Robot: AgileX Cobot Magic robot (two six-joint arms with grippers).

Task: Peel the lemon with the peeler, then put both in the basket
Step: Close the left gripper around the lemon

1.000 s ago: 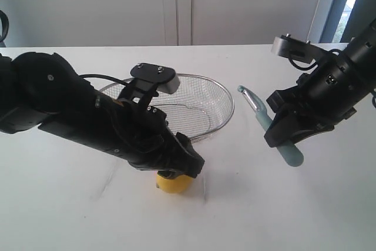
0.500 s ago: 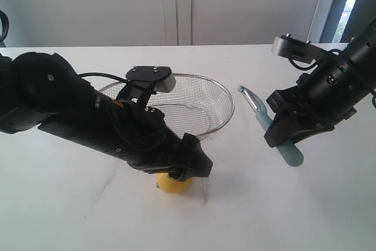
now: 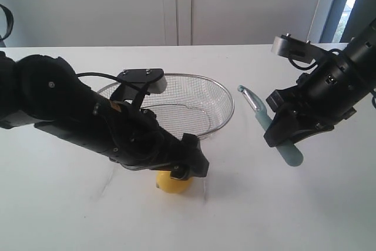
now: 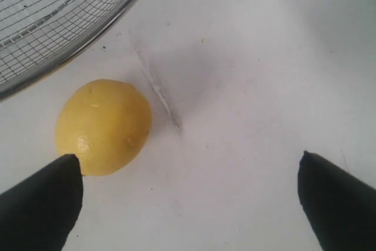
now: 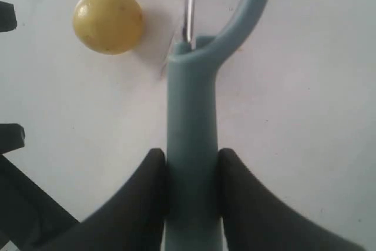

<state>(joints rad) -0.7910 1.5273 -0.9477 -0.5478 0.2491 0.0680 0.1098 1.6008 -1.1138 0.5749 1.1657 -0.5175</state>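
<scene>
My left gripper should hold the yellow lemon by its round middle [image 3: 173, 182], so the lemon's ends stay free for the peeler's blade [image 3: 251, 97].
The yellow lemon [image 3: 171, 184] lies on the white table just in front of the wire-mesh basket [image 3: 229, 101]. My left gripper [image 3: 183, 170] hovers right above it, open. In the left wrist view the lemon [image 4: 104, 126] sits next to one fingertip [image 4: 56, 183], off to one side of the wide gap of the left gripper [image 4: 188, 163]; the basket rim [image 4: 76, 51] shows beyond. My right gripper [image 3: 283, 136] is shut on the teal handle of the peeler [image 3: 262, 120], held above the table right of the basket, blade head up. In the right wrist view, the right gripper [image 5: 192, 163] clamps the peeler [image 5: 191, 104], lemon [image 5: 108, 20] beyond.
The white table [image 3: 252, 204] runs to a pale wall behind. My bulky black left arm [image 3: 70, 110] crosses in front of the basket's left half. Dark parts of the left arm [image 5: 12, 136] show at the edge of the right wrist view.
My left arm has shifted a little, its wrist camera mount moving leftward while the gripper stays over the lemon. The lemon, the right arm and the peeler have not moved.
</scene>
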